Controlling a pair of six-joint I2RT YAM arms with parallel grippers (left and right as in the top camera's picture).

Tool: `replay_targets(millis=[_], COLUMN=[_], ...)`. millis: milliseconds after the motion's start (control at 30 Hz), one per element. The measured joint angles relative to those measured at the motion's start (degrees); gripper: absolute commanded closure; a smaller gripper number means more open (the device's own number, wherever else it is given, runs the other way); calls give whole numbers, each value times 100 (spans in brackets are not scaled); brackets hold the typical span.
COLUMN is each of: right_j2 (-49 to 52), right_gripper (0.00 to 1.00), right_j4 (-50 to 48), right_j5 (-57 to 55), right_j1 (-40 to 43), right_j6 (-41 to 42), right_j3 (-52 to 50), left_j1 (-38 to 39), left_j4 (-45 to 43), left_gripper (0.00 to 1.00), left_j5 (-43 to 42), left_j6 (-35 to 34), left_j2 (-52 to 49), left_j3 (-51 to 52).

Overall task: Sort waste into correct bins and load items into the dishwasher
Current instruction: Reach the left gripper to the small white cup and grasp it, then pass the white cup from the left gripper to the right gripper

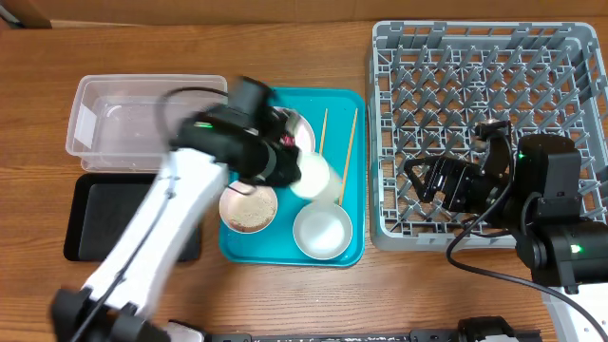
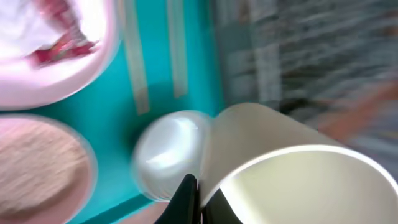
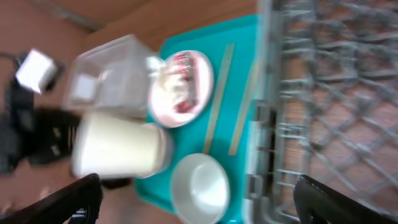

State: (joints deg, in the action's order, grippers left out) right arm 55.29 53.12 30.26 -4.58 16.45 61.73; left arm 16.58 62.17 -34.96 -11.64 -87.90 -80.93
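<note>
My right gripper needs to reach the white cup and grip around its base end (image 1: 330,185) (image 3: 148,149). This leaves the cup's rim free, so the cup can be loaded upside down.
My left gripper (image 1: 288,163) is shut on the rim of the small white cup (image 1: 313,177) and holds it tilted above the teal tray; the left wrist view shows the fingers (image 2: 196,199) pinching the cup wall (image 2: 292,168). Below it lie the white bowl (image 1: 323,231), the pink bowl of whitish grains (image 1: 249,207), two chopsticks (image 1: 350,142) and the plate (image 3: 180,87) with the red wrapper (image 2: 62,46) and white tissue. My right gripper (image 1: 427,180) is open and empty over the front left of the grey dish rack (image 1: 484,85).
The teal tray (image 1: 356,104) sits between the rack and the bins. The clear tub (image 1: 142,123) stands at the back left, the flat black tray (image 1: 104,218) in front of it. A cable runs near the right arm.
</note>
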Motion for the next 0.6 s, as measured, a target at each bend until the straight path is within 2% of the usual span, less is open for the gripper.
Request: replay_targets(millis=[133, 233, 433, 500, 600], right_j2=[33, 177, 452, 531, 654], right_gripper=[3, 3, 4, 10, 25], right_j4=[-479, -1110, -2511, -2918, -3357], right_j5=[1027, 1738, 2243, 2317, 2376], right_j1=[-214, -710, -1421, -1558, -1742], right_j6=[-332, -518, -356, -184, 63], right_j3=[2, 9, 11, 13, 15], left_j1=[-911, -1137, -1058, -992, -903], left_j4=[127, 260, 417, 433, 433], left_gripper=[96, 96, 96, 96, 96], left_j5=[-2275, -3539, -4656, -4833, -4979], left_j6=[619, 927, 1172, 1196, 1220], left_j2=[151, 149, 149, 149, 149], left_j3=[-46, -44, -44, -44, -44])
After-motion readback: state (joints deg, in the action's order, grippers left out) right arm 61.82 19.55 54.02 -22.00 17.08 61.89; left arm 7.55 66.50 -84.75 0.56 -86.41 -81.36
